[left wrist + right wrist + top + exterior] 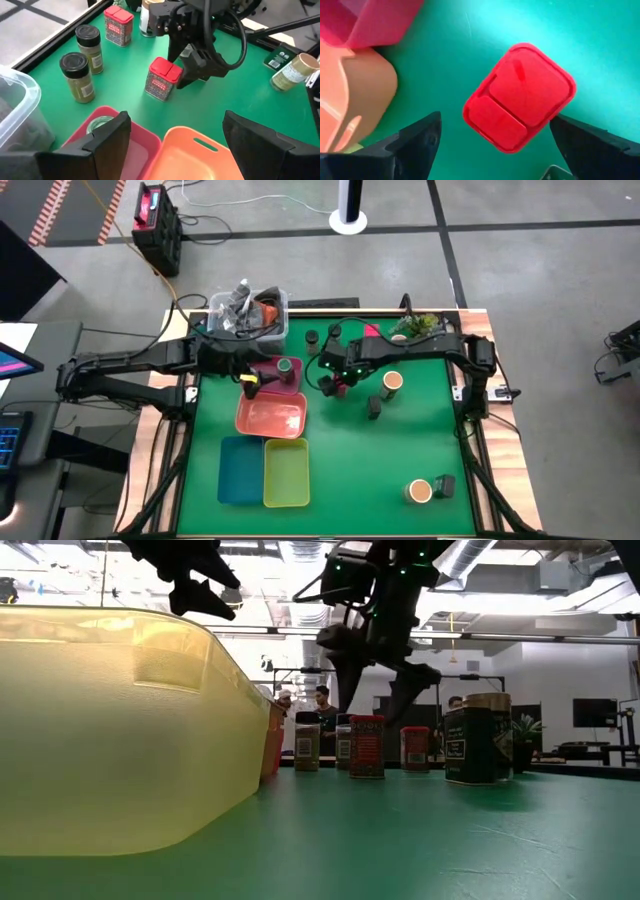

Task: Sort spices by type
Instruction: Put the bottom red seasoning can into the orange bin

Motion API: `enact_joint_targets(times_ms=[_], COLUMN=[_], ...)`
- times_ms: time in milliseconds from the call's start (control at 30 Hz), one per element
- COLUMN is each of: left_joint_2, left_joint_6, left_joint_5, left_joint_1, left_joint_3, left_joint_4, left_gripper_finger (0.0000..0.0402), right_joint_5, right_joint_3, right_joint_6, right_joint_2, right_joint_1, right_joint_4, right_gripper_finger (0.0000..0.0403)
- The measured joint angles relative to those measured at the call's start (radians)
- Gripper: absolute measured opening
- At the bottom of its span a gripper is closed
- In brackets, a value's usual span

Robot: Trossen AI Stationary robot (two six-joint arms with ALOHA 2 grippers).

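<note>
My right gripper is about to grab the red spice box by its sides below the lid (341, 390), so that it can sort the box into the salmon tray (270, 416).
My right gripper (495, 121) is open and hovers just above a red-lidded spice box (520, 97) standing upright on the green mat (329, 386); one finger is on each side and neither touches it (367, 745). My left gripper (175, 132) is open over the pink tray (268, 376) and the salmon tray (270, 416). A green-lidded jar (285, 366) stands in the pink tray. Two dark-lidded jars (77, 75) and a second red box (118, 26) stand near the far edge. Tan-topped jars are at mid-table (392, 383) and at the near right (420, 491).
A teal tray (240, 470) and a yellow-green tray (286, 472) lie side by side at the near left. A clear bin (250, 310) of items sits at the far left and a small plant (420, 325) at the far right. Small dark containers (375, 408) stand right of centre.
</note>
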Motion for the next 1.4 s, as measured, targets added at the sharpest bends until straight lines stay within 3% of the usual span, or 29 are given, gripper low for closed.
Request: enact_joint_targets(times_ms=[267,700,1133,1400], left_joint_2=[0.000,0.000,0.000,0.000], left_joint_6=[-0.061,-0.059,-0.068,-0.007], left_joint_5=[0.045,0.043,0.043,0.248], left_joint_1=[0.000,0.000,0.000,0.000], left_joint_3=[0.000,0.000,0.000,0.000], left_joint_4=[0.000,0.001,0.001,0.014], left_gripper_finger=[0.0299,0.0299,0.0299,0.0299], right_joint_5=[0.134,0.110,0.075,-0.047], right_joint_3=[-0.011,-0.124,-0.133,-0.079], right_joint_6=[0.075,0.073,-0.102,-0.407], right_joint_2=[0.000,-0.001,-0.001,-0.001], right_joint_1=[-0.001,-0.006,-0.009,0.015], right_joint_4=[0.006,0.100,0.128,0.120], right_gripper_finger=[0.0393,0.0389,0.0263,0.0238])
